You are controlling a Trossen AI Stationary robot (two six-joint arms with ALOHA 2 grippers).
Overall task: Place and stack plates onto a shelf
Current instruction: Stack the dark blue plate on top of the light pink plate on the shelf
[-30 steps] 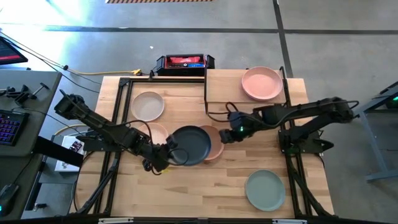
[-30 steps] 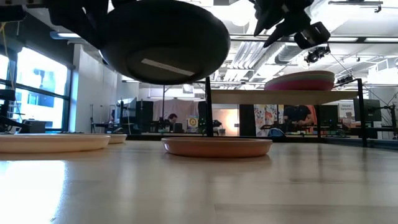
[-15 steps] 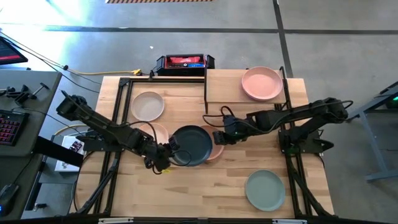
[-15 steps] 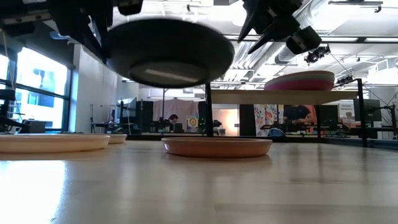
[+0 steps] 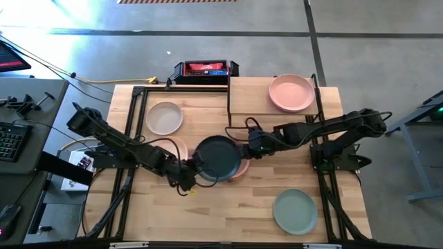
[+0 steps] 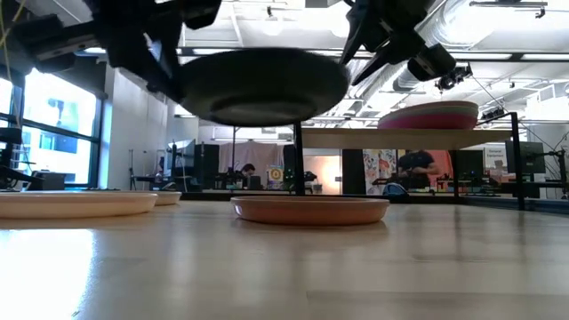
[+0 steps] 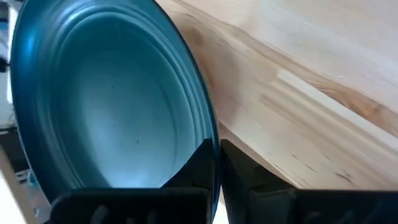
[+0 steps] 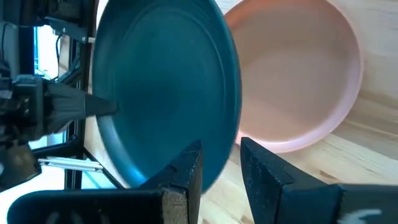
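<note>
I need to stack the slate plate on the shelf point(image 5: 252, 97), so next I should grab the slate plate's free rim point(image 5: 237, 149) with my right gripper.
My left gripper point(image 5: 194, 172) is shut on the dark slate plate point(image 5: 217, 158), which hangs in the air above a salmon plate point(image 5: 240, 168) on the table. My right gripper point(image 5: 243, 150) is open at the slate plate's right rim. In the right wrist view its fingers point(image 8: 186, 171) stand on either side of that rim point(image 8: 235, 134), with no touch showing. The shelf point(image 5: 252, 97) at the far right carries a stack topped by a peach plate point(image 5: 291, 93). A cream plate point(image 5: 165, 117), a peach plate point(image 5: 177, 146) and a pale green plate point(image 5: 295, 211) rest flat on the table. My left gripper pinches the dark slate plate's rim point(image 7: 211, 134) on its near-left side, one finger on the upper face and one beneath. The fingers slant down from the table's left. The plate point(image 6: 262, 84) is lifted clear and roughly level.
A red and black box point(image 5: 205, 68) sits past the table's far edge. Black frame rails point(image 5: 135, 131) run along the table's left and right sides. Thin black shelf posts point(image 5: 229, 104) stand near the right arm. Bare tabletop point(image 5: 221, 214) lies along the near edge.
My left gripper carried the slate plate a little toward the right and far side, and the plate went from tilted to roughly level. My right gripper moved toward the left until its open fingers reached the plate's right rim.
</note>
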